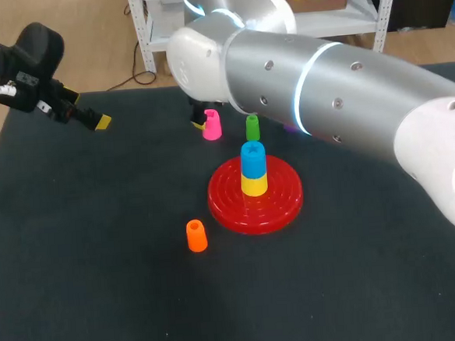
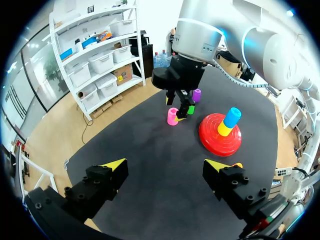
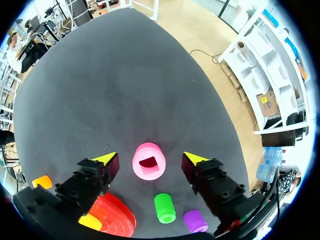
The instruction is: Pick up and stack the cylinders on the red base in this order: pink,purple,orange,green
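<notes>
The right gripper takes hold of the pink cylinder by its upper end (image 1: 211,116) (image 3: 149,164) next, to add it on top of the blue cylinder on the red base.
The pink cylinder (image 3: 148,161) stands upright on the black mat, between the spread fingers of my right gripper (image 3: 150,159), which is open and touches it on neither side. From the head view the pink cylinder (image 1: 212,125) stands behind the red base (image 1: 281,206), which carries a yellow piece (image 1: 253,186) topped by a blue one (image 1: 252,159). The green cylinder (image 1: 252,127) is just right of the pink one. The purple cylinder (image 3: 194,220) lies beside the green, under my right arm. The orange cylinder (image 1: 196,236) sits front-left of the base. My left gripper (image 1: 99,122) hangs open and empty at the far left.
My right arm (image 1: 323,86) stretches across the back of the table from the right and hides the mat beneath it. The black mat (image 1: 103,288) covers the table.
</notes>
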Available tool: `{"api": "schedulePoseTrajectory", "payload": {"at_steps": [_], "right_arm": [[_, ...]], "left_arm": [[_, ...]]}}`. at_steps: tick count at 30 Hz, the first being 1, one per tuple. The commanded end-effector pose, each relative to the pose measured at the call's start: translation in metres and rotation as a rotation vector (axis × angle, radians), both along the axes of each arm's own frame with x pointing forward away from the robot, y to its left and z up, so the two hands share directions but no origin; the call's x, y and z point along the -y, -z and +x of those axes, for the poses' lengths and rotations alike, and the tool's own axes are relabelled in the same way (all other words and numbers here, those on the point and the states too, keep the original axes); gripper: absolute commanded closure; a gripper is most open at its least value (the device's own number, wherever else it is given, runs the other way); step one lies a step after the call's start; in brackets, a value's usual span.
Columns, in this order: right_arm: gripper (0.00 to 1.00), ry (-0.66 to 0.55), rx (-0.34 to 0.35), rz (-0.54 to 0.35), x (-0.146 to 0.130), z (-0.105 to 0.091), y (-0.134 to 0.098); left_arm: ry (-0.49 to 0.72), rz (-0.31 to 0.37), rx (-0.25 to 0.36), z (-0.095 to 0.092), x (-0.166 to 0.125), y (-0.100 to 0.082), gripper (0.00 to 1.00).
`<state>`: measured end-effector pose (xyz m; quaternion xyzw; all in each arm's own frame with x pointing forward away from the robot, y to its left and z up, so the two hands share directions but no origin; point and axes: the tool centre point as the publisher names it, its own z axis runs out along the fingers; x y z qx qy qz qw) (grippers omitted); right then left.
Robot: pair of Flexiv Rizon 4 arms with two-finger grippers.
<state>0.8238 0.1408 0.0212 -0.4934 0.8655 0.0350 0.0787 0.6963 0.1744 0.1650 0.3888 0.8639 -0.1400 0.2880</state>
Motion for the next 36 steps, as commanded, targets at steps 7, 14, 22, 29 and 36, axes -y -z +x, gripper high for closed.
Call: {"api": "schedulePoseTrajectory", "payload": {"at_steps": [7,14,22,29,36], "right_arm": [[0.40,-0.011,-0.201,-0.321,-0.005,0.012,0.005],[0.47,-0.017,-0.199,-0.336,-0.005,0.011,0.006],[1.00,-0.020,-0.181,-0.361,0.000,0.009,-0.006],[1.00,-0.041,-0.105,-0.331,0.006,0.004,-0.057],[1.00,-0.127,0.024,-0.249,0.017,-0.019,-0.117]], "left_arm": [[-0.001,0.002,0.000,0.000,0.000,0.000,0.00],[-0.001,0.002,0.000,0.000,0.000,0.000,0.00],[-0.001,0.002,0.000,0.000,0.000,0.000,0.00],[-0.001,0.002,0.000,0.000,0.000,0.000,0.00],[-0.001,0.002,0.000,0.000,0.000,0.000,0.00]]}}
